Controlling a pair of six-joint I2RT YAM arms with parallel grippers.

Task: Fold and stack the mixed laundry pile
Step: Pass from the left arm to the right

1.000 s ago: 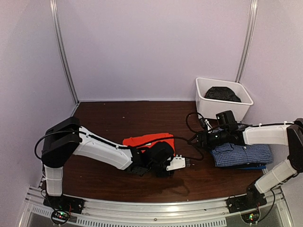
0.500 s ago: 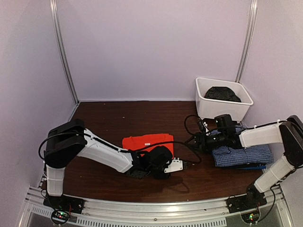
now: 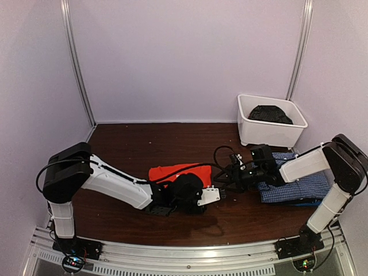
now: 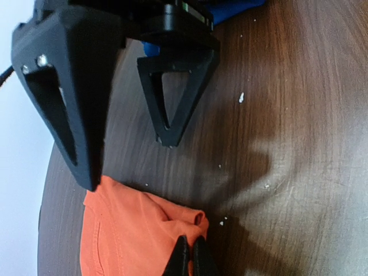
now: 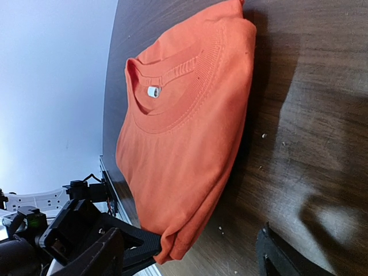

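Note:
I need to grab the orange T-shirt next with my right gripper, by its side edge facing the gripper, layers together. Then I can stack the folded orange T-shirt [image 3: 170, 172] collar-up on the checked shirt.
A folded orange T-shirt [image 3: 170, 172] [image 5: 184, 132] lies on the dark wooden table [image 3: 126, 144], left of centre. My left gripper [image 3: 216, 193] [image 4: 192, 259] is shut on the shirt's near right corner [image 4: 190, 221], held up above the table. My right gripper [image 3: 229, 179] [image 5: 190, 261] stands open just right of that corner, facing it, with nothing between its fingers [image 4: 172, 98]. A folded blue-and-white checked shirt [image 3: 299, 185] rests at the right on a dark blue piece [image 3: 305, 202]. A black garment [image 3: 270, 113] lies in the tub.
The white plastic tub [image 3: 269, 133] stands at the back right, just behind the checked shirt. Purple walls close the table in at the back and both sides. A metal rail [image 3: 190, 253] runs along the near edge.
My left gripper has shut on the orange shirt's corner. My right gripper has slid left from the checked shirt towards that corner and opened wider.

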